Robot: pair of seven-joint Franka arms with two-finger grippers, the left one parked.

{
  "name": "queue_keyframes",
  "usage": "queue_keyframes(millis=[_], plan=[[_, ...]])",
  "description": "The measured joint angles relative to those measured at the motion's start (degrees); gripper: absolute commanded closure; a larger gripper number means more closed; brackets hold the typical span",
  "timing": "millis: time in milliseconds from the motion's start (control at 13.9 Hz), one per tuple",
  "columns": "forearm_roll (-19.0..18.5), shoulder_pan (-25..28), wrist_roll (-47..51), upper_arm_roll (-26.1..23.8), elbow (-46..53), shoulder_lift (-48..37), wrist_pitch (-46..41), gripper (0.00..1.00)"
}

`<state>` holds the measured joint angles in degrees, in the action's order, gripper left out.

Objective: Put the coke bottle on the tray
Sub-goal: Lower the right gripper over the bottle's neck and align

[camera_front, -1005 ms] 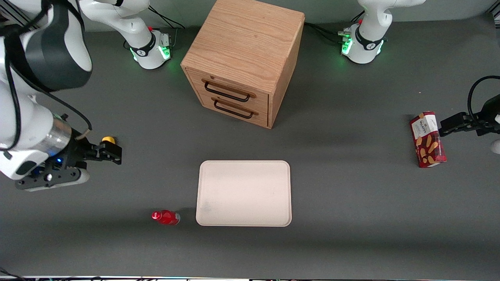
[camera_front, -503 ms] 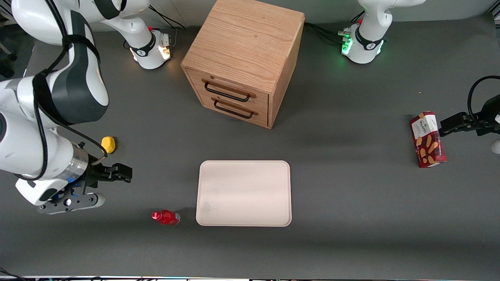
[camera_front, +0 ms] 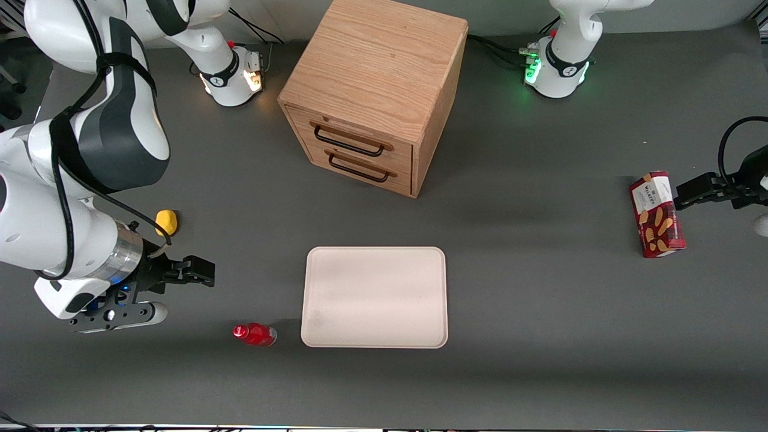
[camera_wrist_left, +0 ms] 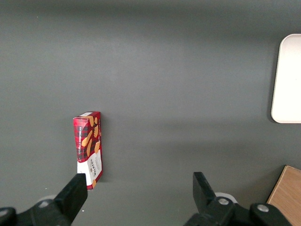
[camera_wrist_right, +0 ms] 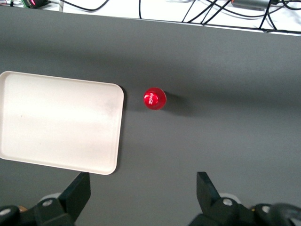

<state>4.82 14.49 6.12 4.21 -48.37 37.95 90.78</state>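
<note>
The coke bottle needs to go on the tray (camera_front: 375,297), so next my gripper should grab the bottle by its red cap end (camera_front: 242,331) to place it there.
The coke bottle (camera_front: 254,334) is small and red with a red cap. It stands on the grey table close beside the tray (camera_front: 375,297), a large flat cream-white tray with rounded corners. My right gripper (camera_front: 201,273) is open and empty above the table, farther from the front camera than the bottle and toward the working arm's end. In the right wrist view I look down on the bottle's red cap (camera_wrist_right: 154,99), with the tray (camera_wrist_right: 56,122) beside it and the gripper (camera_wrist_right: 143,188) open with bare table between its fingers.
A wooden two-drawer cabinet (camera_front: 375,96) stands farther from the camera than the tray. A yellow object (camera_front: 167,222) lies near the working arm. A red snack box (camera_front: 656,214) lies toward the parked arm's end and also shows in the left wrist view (camera_wrist_left: 88,148).
My right gripper has moved nearer to the front camera and toward the bottle, uncovering the yellow object. The bottle and tray have not moved.
</note>
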Motion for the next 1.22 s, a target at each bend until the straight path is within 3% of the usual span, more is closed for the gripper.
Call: queue_keyframes(millis=[1221], plan=[[0.10, 0.11, 0.14, -0.23, -2.89, 10.85, 16.57, 0.00]])
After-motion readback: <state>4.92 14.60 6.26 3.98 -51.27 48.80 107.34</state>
